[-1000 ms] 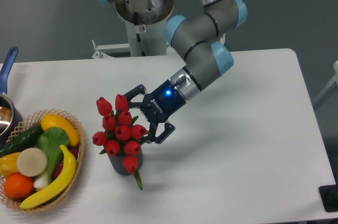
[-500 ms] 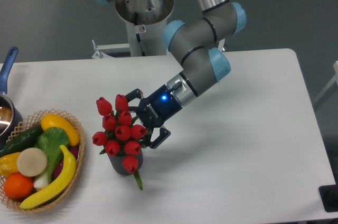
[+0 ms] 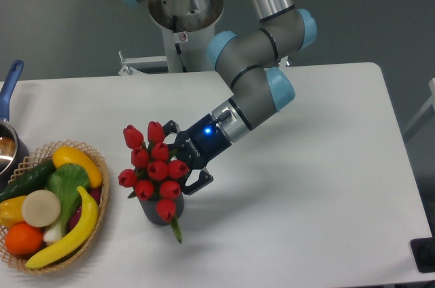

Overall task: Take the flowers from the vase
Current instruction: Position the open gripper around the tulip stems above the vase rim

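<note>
I should next grab the flowers with my gripper by their stems, below the red buds. Then I should lift them out of the vase.
The flowers, a bunch of red tulip buds with green leaves, stand in the small dark grey vase at the table's front left. My gripper reaches in from the right at bud height. Its jaws are open, one finger above the bunch's right side and one below it. The fingertips are partly hidden behind the buds, so I cannot tell whether they touch. A green leaf tip hangs below the vase's front.
A wicker basket with a banana, cucumber, orange and other produce sits at the left front. A pot with a blue handle stands at the left edge. The arm's base rises behind the table.
The gripper has slid left and a little down, closing in on the tulip bunch, and its open fingers now straddle the buds' right side. The flowers and vase have not moved.
</note>
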